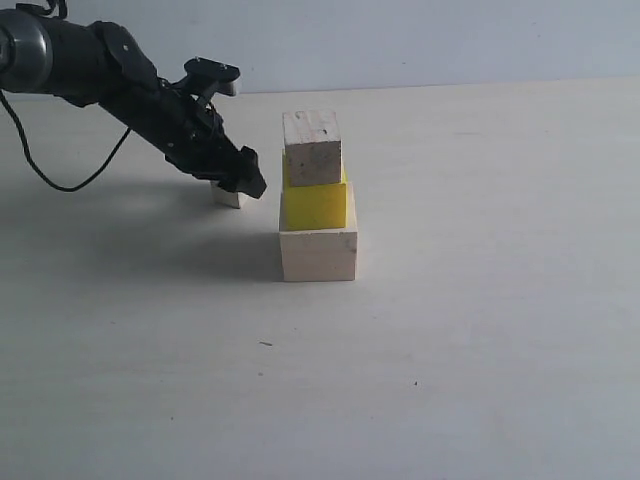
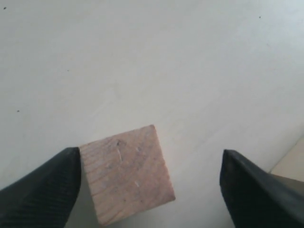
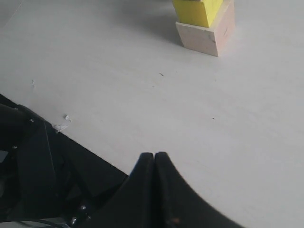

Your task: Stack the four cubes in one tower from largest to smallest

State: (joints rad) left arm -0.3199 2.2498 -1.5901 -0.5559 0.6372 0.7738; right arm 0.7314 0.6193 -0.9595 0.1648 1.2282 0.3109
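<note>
I will move the small wood cube to a clear spot on the table farther from the tower (image 1: 312, 148), so I will grab its opposite sides with my left gripper next.
A tower stands mid-table: the large pale wood cube (image 1: 318, 254) at the bottom, the yellow cube (image 1: 315, 203) on it, the medium speckled wood cube (image 1: 312, 148) on top. The small wood cube (image 1: 229, 197) lies on the table left of the tower, mostly hidden behind my left gripper (image 1: 243, 184). In the left wrist view that small cube (image 2: 127, 174) sits between the open jaws, touching one finger (image 2: 45, 194), with a wide gap to the other finger (image 2: 259, 192). My right gripper (image 3: 155, 155) is shut and empty, far from the tower's large cube (image 3: 206, 37) and yellow cube (image 3: 197, 10).
The pale tabletop (image 1: 480, 330) spreads all round the tower. A black cable (image 1: 60, 182) hangs from the left arm at the far left. Dark robot base parts (image 3: 42, 180) fill a corner of the right wrist view.
</note>
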